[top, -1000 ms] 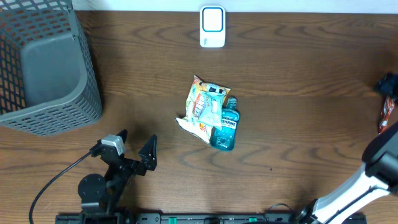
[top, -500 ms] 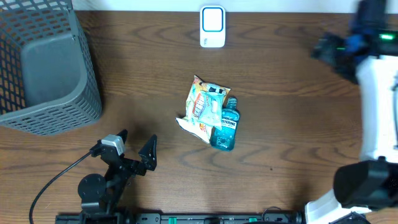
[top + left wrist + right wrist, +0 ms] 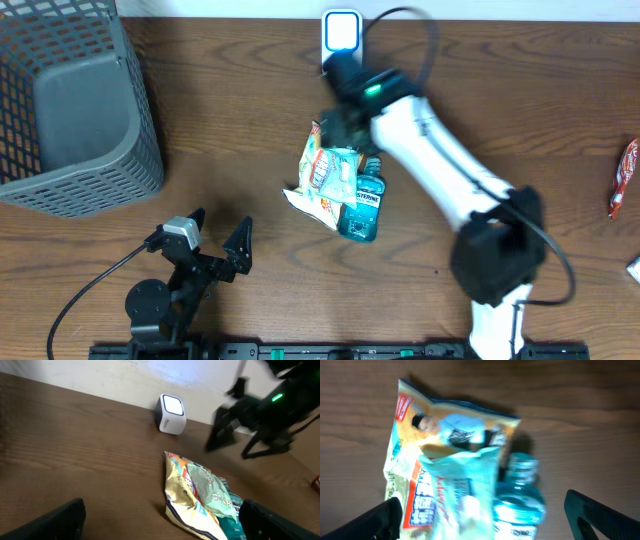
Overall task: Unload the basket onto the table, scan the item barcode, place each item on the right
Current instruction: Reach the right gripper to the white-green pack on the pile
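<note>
I will pinch the mint-green packet next with my right gripper, from above and across its sides. Its far end will stay uncovered, so I can scan its barcode at the scanner (image 3: 342,42).
Three items lie piled mid-table: a yellow-orange snack bag (image 3: 318,185) (image 3: 445,425), a mint-green packet (image 3: 346,165) (image 3: 455,490) on top of it, and a blue mouthwash bottle (image 3: 362,210) (image 3: 520,505) on their right. The white scanner (image 3: 342,42) (image 3: 170,414), its face lit blue, stands at the table's far edge. My right gripper (image 3: 338,128) (image 3: 492,520) hovers open just above the pile's far end, its fingers straddling packet and bottle without touching. My left gripper (image 3: 218,228) (image 3: 162,525) rests open near the front edge, left of the pile, holding nothing.
A grey mesh basket (image 3: 70,100) fills the far left corner. A red packet (image 3: 623,178) lies at the right edge. The white right arm (image 3: 440,170) stretches from the front right across to the pile.
The right arm swung in from the right edge, past the far right of the table, to above the pile. The left arm and the items have not moved.
</note>
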Tool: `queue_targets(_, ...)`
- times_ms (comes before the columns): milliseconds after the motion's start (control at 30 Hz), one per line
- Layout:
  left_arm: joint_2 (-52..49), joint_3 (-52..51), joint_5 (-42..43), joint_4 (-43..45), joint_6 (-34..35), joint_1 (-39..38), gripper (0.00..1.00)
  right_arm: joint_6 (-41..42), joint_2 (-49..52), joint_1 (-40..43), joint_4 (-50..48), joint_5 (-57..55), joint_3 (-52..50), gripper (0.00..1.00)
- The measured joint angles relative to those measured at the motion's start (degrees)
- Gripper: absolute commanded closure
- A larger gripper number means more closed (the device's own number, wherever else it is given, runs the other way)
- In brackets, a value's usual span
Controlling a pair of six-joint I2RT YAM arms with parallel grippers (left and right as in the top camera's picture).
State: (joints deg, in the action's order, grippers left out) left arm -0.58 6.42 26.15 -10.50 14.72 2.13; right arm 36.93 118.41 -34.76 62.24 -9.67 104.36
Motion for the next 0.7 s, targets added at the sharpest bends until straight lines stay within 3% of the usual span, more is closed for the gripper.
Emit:
queue_targets(167,0.0,0.0,0.0,0.0,0.0,0.0,0.02,2.9,7.0,-8.1,-0.6,-10.4,-0.2,0.05)
queue_targets(400,0.0,0.0,0.0,0.0,0.0,0.0,0.02,4.4,12.1,-8.8,-0.3,-15.5,-0.2,0.21)
queue_targets(467,0.0,0.0,0.0,0.0,0.0,0.0,0.02,4.6,12.8,-8.9,0.0,-16.7,-0.1,0.29)
queue_targets(567,0.0,0.0,0.0,0.0,0.0,0.0,0.02,4.5,13.4,-9.1,0.9,-17.5,0.3,0.55)
queue_targets(700,0.0,0.0,0.0,0.0,0.0,0.0,0.02,4.9,14.1,-8.9,1.4,-19.1,0.3,0.64)
